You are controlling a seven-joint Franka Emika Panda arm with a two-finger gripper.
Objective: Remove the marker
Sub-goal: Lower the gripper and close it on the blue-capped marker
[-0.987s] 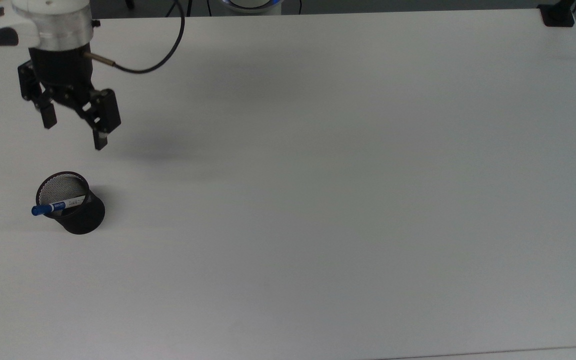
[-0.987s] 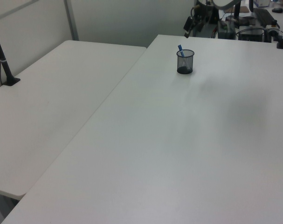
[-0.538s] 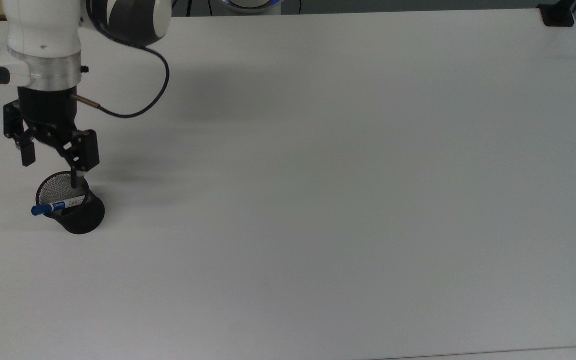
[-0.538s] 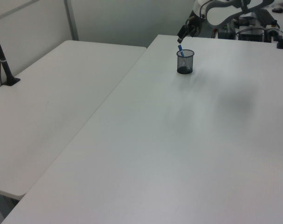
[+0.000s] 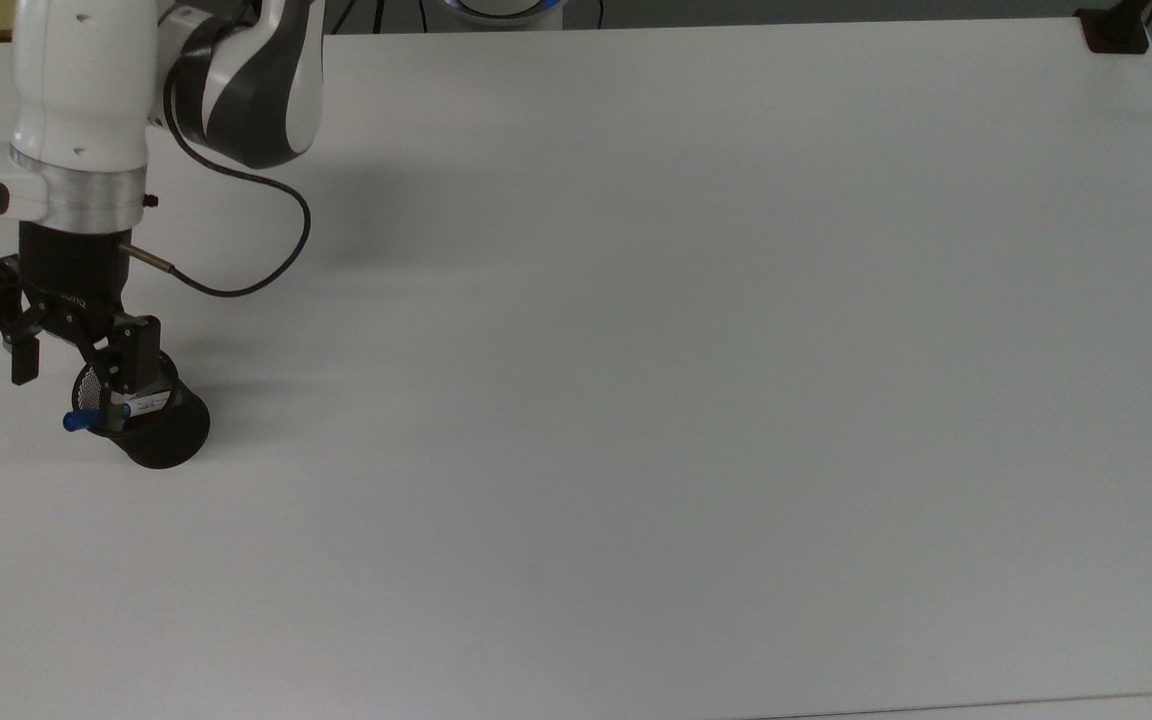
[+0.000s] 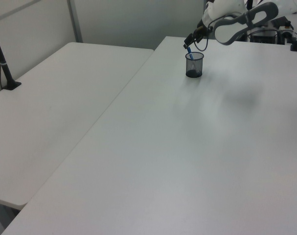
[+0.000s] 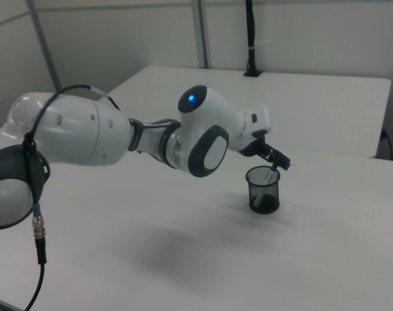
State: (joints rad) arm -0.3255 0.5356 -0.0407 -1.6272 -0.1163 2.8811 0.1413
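Note:
The marker leaning in the black mesh cup (image 6: 194, 65) is to be removed, so my gripper needs to grab it next by its blue end with the cap (image 6: 189, 50).
The black mesh cup (image 5: 164, 436) stands near the top view's left edge. The marker (image 5: 83, 421) leans in it, its blue cap sticking out over the rim toward the top view's left. My gripper (image 5: 72, 382) hovers open just over the cup's mouth, one finger (image 5: 122, 392) in front of the white barrel and the other out past the cap. In the left view the gripper (image 6: 188, 42) sits right above the cup (image 6: 194, 65) and the marker's cap (image 6: 189, 49). The right view shows the gripper (image 7: 274, 159) over the cup (image 7: 263, 190).
The cup stands on a wide white table (image 5: 636, 350). A black clamp base (image 5: 1116, 32) sits on its far right corner in the top view. A second white table (image 6: 55, 103) with a black post (image 6: 2, 58) adjoins it on the left view's left.
My gripper has travelled toward the top view's bottom left, from well clear of the cup to just over its mouth. It stayed open. Cup and marker have not moved.

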